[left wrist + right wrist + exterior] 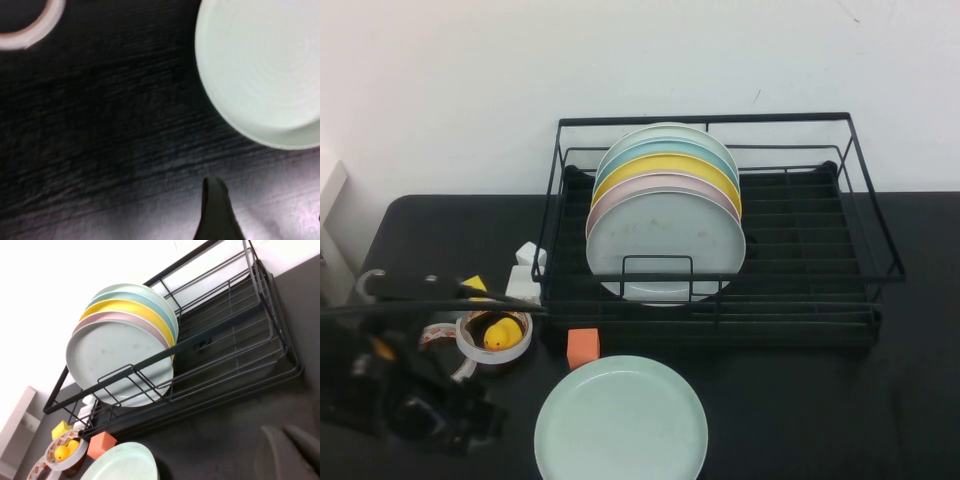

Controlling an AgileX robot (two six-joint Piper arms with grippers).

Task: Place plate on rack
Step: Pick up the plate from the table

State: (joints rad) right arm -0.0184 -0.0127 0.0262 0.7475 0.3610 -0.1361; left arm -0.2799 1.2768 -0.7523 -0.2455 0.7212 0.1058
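The left gripper next needs to pinch the pale mint-green plate by its thin rim (537, 432) (210, 102). The plate is far wider than the robot's fingers can open.
The pale mint-green plate (620, 418) lies flat on the black table in front of the rack (865, 250). The black wire rack holds several upright plates in its left half; its right half is bare. My left gripper (470, 420) is low at the table's front left, just left of the plate. In the left wrist view the plate (265, 70) lies ahead of my left gripper (267, 215), which is open and empty above the tabletop. My right gripper (287, 440) is out of the high view; its fingers lie together, empty, facing the rack (235, 340) and the plate (122, 465).
An orange block (582, 346) sits between plate and rack. A tape roll (495, 335) with a yellow duck inside stands left of it, with a yellow block (475, 287) and white pieces (527, 270) behind. The upright plates (665, 235) include greyish-white, pink, yellow and teal ones.
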